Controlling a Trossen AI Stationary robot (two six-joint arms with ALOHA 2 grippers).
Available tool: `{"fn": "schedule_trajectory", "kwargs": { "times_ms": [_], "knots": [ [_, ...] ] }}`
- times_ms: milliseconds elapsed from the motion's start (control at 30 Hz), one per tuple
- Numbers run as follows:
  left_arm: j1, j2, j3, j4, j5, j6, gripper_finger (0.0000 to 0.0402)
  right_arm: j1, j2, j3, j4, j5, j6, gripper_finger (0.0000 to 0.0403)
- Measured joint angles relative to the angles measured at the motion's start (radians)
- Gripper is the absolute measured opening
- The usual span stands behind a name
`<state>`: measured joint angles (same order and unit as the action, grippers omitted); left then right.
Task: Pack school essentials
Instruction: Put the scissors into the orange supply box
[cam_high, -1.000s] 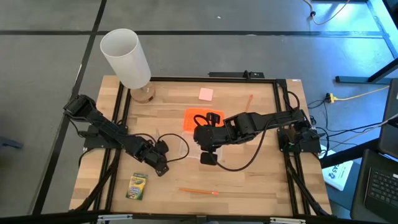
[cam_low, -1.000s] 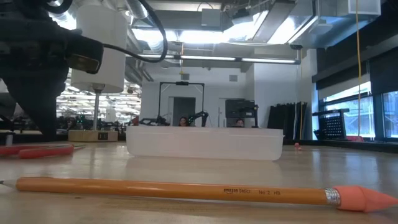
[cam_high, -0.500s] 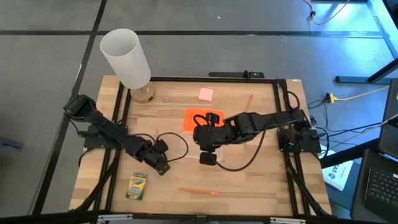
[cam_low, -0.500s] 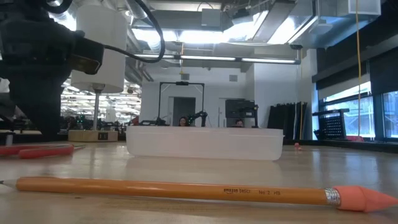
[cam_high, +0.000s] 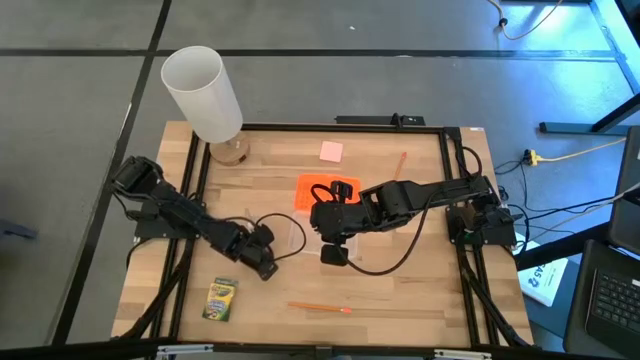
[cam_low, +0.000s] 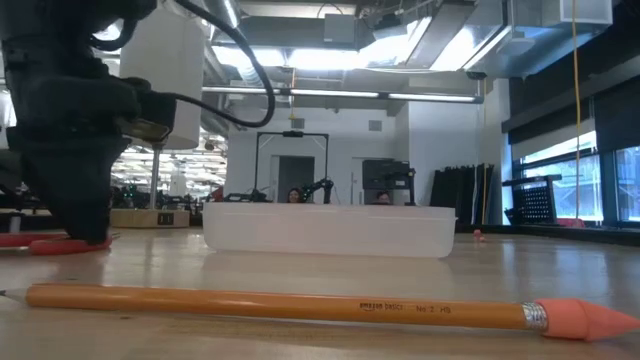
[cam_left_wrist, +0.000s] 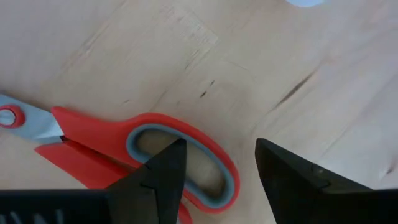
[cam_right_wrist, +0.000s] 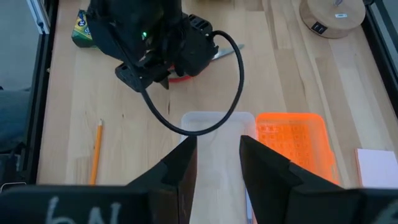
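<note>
The left gripper grips the red-handled scissors (cam_left_wrist: 124, 149) by the outer handle loop (cam_left_wrist: 217, 165) next, to pack them into the clear box.
The red-handled scissors (cam_left_wrist: 124, 149) lie flat on the table, and their handles show red in the low view (cam_low: 60, 243). My left gripper (cam_left_wrist: 217, 149) is open and low over them (cam_high: 262, 265), pointing down. One finger (cam_left_wrist: 165, 171) is over the outer handle loop (cam_left_wrist: 217, 165); the other (cam_left_wrist: 292, 180) is over bare wood beside it. My right gripper (cam_right_wrist: 217, 146) is open above the clear box (cam_right_wrist: 217, 124), at the table's middle (cam_high: 335, 255). The crayon box (cam_high: 221, 299), a pencil (cam_high: 320, 307), the pink sticky notes (cam_high: 331, 151) and an orange pencil (cam_high: 400, 165) lie apart. My left gripper comes at the scissors from above, with the outer handle loop's rim (cam_left_wrist: 230, 180) between its open fingers. I cannot tell whether either finger touches it. The scissors lie flat on the table.
The orange lid (cam_high: 312, 188) lies beside the clear box (cam_low: 330, 230). The tall white cylinder (cam_high: 203, 92) stands on its wooden base at the far left corner. A black frame runs around the table. The pencil with the eraser tip (cam_low: 300, 305) lies along the near edge.
My left gripper has come down onto the scissors' place and shifted a little toward the table's right. In the low view it now reaches the table top by the red handles. My right arm and the other things have kept still.
</note>
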<state>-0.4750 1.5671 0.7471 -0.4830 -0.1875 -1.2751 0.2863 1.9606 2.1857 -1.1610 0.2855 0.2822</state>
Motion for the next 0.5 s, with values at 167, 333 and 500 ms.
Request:
{"fn": "schedule_trajectory", "kwargs": {
  "times_ms": [167,333,500],
  "knots": [
    [0.0,0.015,0.0,0.001,0.0,-0.004,0.0187,0.0,0.0,0.0,0.002,0.0,0.0,0.0123],
    [0.0,0.016,0.0,-0.003,0.002,-0.004,0.0174,0.0,0.0,0.0,0.011,0.0,0.0,0.0123],
    [0.0,0.017,-0.001,-0.014,-0.009,-0.007,0.0139,0.0,0.0,0.0,0.014,0.0,0.0,0.0123]
  ]
}}
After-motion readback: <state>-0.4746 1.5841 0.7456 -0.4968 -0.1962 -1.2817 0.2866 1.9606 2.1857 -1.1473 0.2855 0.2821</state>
